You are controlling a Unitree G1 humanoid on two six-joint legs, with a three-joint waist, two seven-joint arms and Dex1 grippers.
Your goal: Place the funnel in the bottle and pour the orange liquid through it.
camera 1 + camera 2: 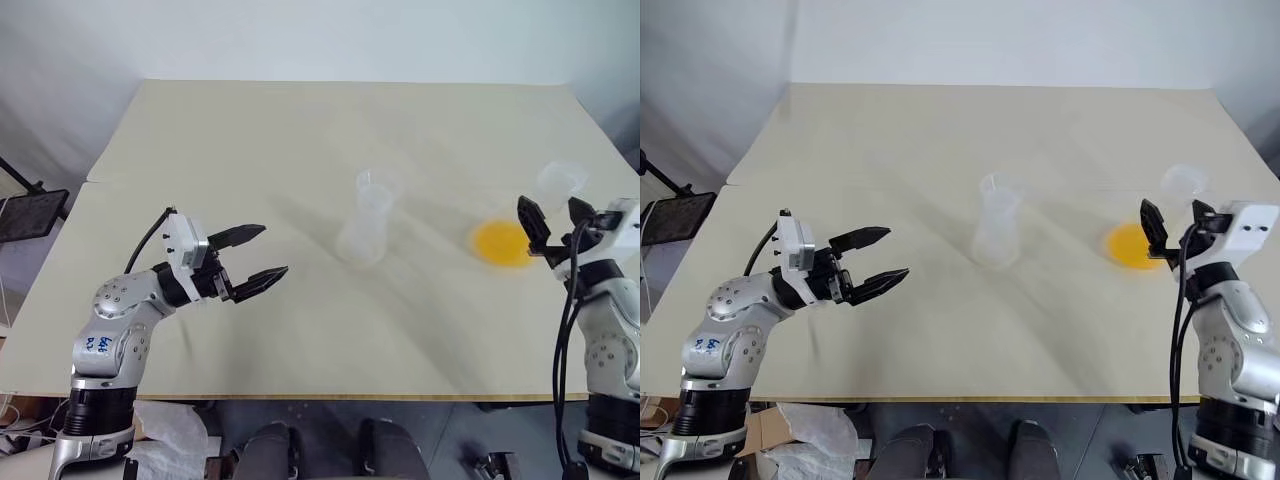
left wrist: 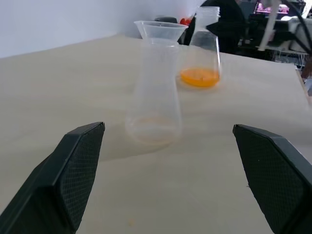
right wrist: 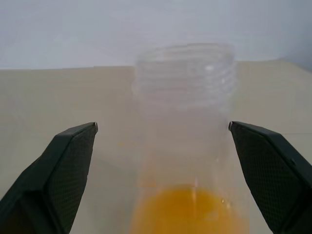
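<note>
My right fingers must move about 4 cm forward, toward the clear flask with the orange liquid, to reach its sides before closing.
The slim clear bottle (image 1: 365,235) stands upright mid-table, with the small clear funnel (image 2: 160,30) seated in its mouth. To its right, a wider clear flask with a threaded neck (image 3: 184,87) holds the orange liquid (image 1: 502,243) as a shallow pool at its base. My left gripper (image 1: 272,250) hovers open and empty, left of the bottle and pointing at it, well apart from it. My right gripper (image 1: 552,208) is open just short of the flask's neck. In the right wrist view the neck stands beyond the tips of the spread fingers (image 3: 63,170), without touching them.
The pale wooden table (image 1: 300,130) stretches wide around both vessels, with its front edge (image 1: 330,396) close to me. A dark stand (image 1: 25,210) sits off the table's left side. Dark equipment (image 2: 273,19) shows beyond the far right edge.
</note>
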